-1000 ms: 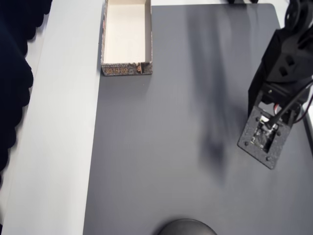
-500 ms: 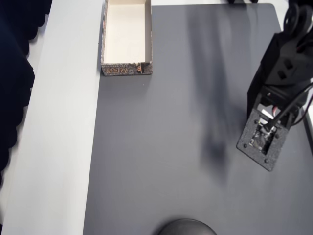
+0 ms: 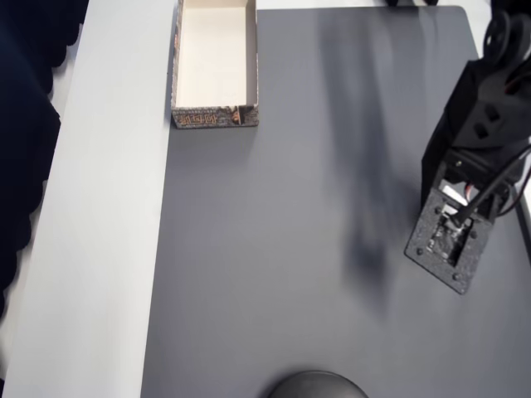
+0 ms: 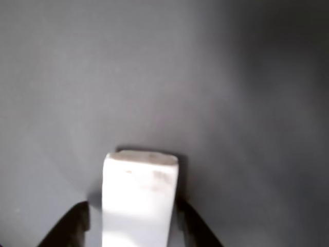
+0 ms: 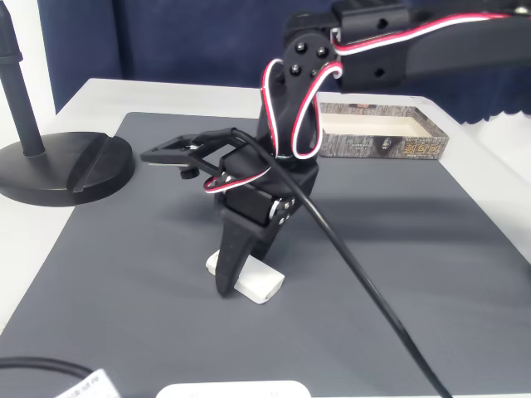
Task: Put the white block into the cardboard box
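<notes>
I should next take hold of the white block by its two long sides with my gripper, so that I can put it into the cardboard box.
The white block (image 4: 139, 195) lies flat on the grey mat (image 4: 205, 77), and my gripper (image 4: 134, 226) straddles it, open, with a dark finger close on each long side. In the fixed view the block (image 5: 259, 282) rests on the mat under my gripper (image 5: 236, 278), the near finger (image 5: 228, 265) partly covering it. From overhead my arm's wrist (image 3: 452, 236) sits at the mat's right edge and hides the block. The cardboard box (image 3: 214, 118), cream inside, stands at the top left of the mat; it is the box (image 5: 382, 148) behind my arm.
A black round stand base (image 5: 62, 166) with a pole sits at the mat's left in the fixed view; its base (image 3: 315, 385) shows at the overhead view's bottom edge. A white table strip (image 3: 99, 207) runs left of the mat (image 3: 274, 232).
My wrist shifted slightly left and then back and a little down in the overhead view. The box has not moved.
</notes>
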Motion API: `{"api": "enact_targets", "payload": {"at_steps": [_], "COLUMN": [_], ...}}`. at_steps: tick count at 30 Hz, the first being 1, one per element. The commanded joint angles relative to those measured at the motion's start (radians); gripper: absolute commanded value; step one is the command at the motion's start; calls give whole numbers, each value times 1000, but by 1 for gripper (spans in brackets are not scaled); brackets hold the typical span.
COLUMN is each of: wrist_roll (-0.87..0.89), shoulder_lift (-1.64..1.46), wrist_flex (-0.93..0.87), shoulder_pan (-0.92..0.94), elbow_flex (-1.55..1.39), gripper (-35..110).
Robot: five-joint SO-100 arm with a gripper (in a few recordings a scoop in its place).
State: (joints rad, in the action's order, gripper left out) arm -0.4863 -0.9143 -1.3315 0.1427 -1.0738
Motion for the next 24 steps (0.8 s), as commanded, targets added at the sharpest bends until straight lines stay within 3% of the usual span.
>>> {"api": "enact_targets", "payload": {"at_steps": [1, 24], "wrist_roll": [0, -44], "shoulder_lift": [-5, 26], "wrist_flex": [21, 15], "shoulder_pan": [-14, -29], "elbow_flex": [71, 71], "gripper": [20, 14]}}
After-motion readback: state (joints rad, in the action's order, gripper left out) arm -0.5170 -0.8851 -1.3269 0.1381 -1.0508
